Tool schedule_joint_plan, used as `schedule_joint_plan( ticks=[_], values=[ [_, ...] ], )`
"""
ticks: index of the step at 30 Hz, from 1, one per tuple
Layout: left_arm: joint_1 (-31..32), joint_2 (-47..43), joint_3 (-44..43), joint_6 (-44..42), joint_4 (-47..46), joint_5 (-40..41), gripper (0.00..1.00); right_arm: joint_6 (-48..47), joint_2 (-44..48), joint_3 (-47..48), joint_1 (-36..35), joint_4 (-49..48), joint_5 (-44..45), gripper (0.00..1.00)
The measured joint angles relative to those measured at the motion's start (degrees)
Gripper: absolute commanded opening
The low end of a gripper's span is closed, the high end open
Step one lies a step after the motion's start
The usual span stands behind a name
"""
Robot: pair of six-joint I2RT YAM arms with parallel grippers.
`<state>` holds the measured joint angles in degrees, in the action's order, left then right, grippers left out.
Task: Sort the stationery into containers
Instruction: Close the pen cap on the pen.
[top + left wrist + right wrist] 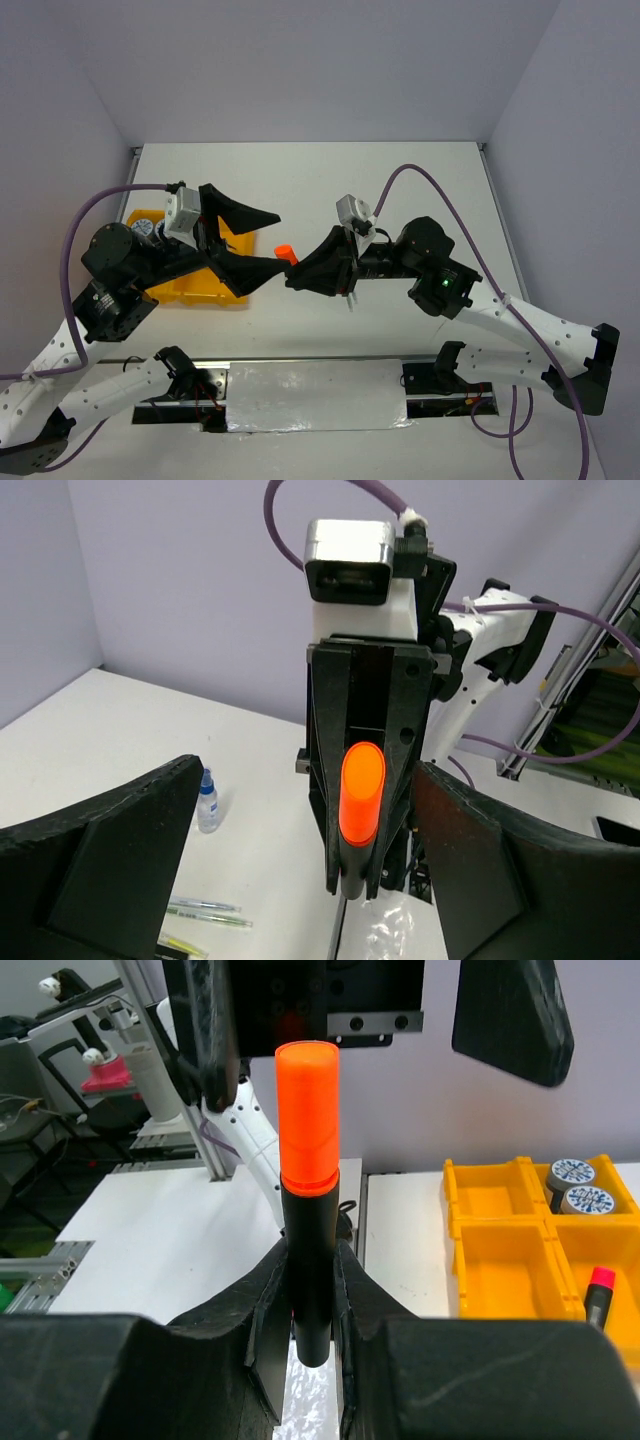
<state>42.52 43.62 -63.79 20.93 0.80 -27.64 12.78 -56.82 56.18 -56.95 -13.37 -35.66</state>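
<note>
My left gripper closes on the orange cap next, since its fingers reach down past the top of the orange cap (286, 252), one on each side.
My right gripper (298, 277) is shut on a black marker with an orange cap (286, 252) and holds it above the table; in the right wrist view the marker (308, 1140) stands upright between my fingers (262, 1300). My left gripper (280, 240) is open and empty, its jaws spread on either side of the orange cap without touching it. In the left wrist view the marker (361, 792) points at me between my fingers (110, 850). The yellow-orange tray (180, 291) lies under my left arm and holds two blue-and-white tins (578, 1186) and a pink-capped marker (598, 1294).
A small blue-capped bottle (207, 802) stands on the table, with thin pale pens (205, 911) lying nearer. A silver foil strip (315, 395) runs along the near edge between the arm bases. Purple cables loop from both wrists.
</note>
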Motion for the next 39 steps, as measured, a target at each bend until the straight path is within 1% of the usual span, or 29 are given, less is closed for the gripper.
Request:
schedule_joint_plan(
  ticks=[2, 3, 5, 6, 8, 9, 12, 13, 16, 17, 21, 22, 23, 25, 26, 27, 29, 31, 32, 33, 39],
  values=[
    [0.0, -0.1, -0.4, 0.0, -0.1, 0.4, 0.95, 0.0, 0.0, 0.0, 0.0, 0.0, -0.2, 0.0],
    [0.0, -0.1, -0.6, 0.0, -0.2, 0.4, 0.91, 0.0, -0.1, 0.0, 0.0, 0.0, -0.2, 0.0],
    [0.0, 0.0, -0.7, 0.0, -0.4, 0.3, 0.91, 0.0, -0.3, 0.0, 0.1, 0.0, -0.5, 0.0],
    [0.0, 0.0, -0.7, 0.0, -0.5, 0.3, 0.88, 0.0, -0.5, 0.0, 0.2, 0.0, -0.7, 0.0],
    [0.0, 0.1, -0.7, -0.1, -0.5, 0.1, 0.86, 0.0, -1.0, 0.0, 0.3, 0.1, -0.8, 0.0],
    [0.0, 0.1, -0.7, -0.1, -0.6, 0.1, 0.79, -0.1, -1.2, 0.1, 0.3, 0.1, -0.9, 0.0],
    [0.0, 0.2, -0.7, -0.1, -0.9, -0.1, 0.69, -0.2, -1.7, 0.1, 0.3, 0.2, -1.1, 0.0],
    [0.0, 0.3, -0.7, -0.2, -0.9, -0.2, 0.68, -0.2, -1.9, 0.2, 0.3, 0.3, -1.1, 0.0],
    [0.0, 0.5, -0.7, -0.4, -0.7, -0.2, 0.59, -0.2, -2.3, 0.6, 0.3, 0.5, -1.2, 0.0],
    [0.0, 0.6, -0.7, -0.7, -0.7, -0.2, 0.53, -0.2, -2.3, 0.7, 0.3, 0.5, -1.2, 0.0],
    [0.1, 0.8, -0.7, -1.3, -0.1, -0.1, 0.51, -0.2, -2.7, 1.0, 0.6, 0.6, -1.2, 0.0],
    [0.1, 0.8, -0.7, -1.3, 0.0, -0.1, 0.49, -0.2, -2.8, 1.2, 0.6, 0.7, -1.2, 0.0],
    [0.1, 0.7, -0.7, -1.3, 0.1, 0.0, 0.4, -0.2, -3.0, 1.4, 0.6, 0.7, -1.2, 0.0],
    [0.2, 0.7, -0.7, -1.2, 0.0, -0.2, 0.33, -0.2, -3.4, 1.9, 0.7, 0.9, -1.1, 0.0],
    [0.1, 0.6, -0.7, -1.3, 0.1, -0.2, 0.28, -0.2, -3.7, 2.1, 0.9, 0.9, -1.0, 0.0],
    [0.1, 0.5, -0.7, -1.2, 0.3, -0.2, 0.26, -0.2, -3.9, 2.2, 0.9, 0.9, -1.0, 0.0],
    [0.1, 0.4, -0.7, -1.3, 0.6, -0.1, 0.17, -0.2, -4.3, 2.5, 1.0, 1.0, -1.2, 0.0],
    [0.1, 0.3, -0.7, -1.2, 0.7, -0.1, 0.11, -0.2, -4.5, 2.9, 1.0, 1.0, -1.5, 0.0],
    [0.1, 0.3, -0.7, -1.2, 0.6, -0.1, 0.03, -0.2, -4.5, 3.0, 1.0, 1.2, -1.5, 0.0],
    [0.1, 0.3, -0.6, -1.0, 0.5, -0.1, 0.0, -0.2, -4.5, 3.1, 1.1, 1.4, -1.6, 0.0],
    [-0.1, -0.1, 1.6, 0.8, -2.3, 0.1, 0.0, 0.6, -5.3, 4.6, 2.1, 3.6, -2.3, 0.0]
  ],
)
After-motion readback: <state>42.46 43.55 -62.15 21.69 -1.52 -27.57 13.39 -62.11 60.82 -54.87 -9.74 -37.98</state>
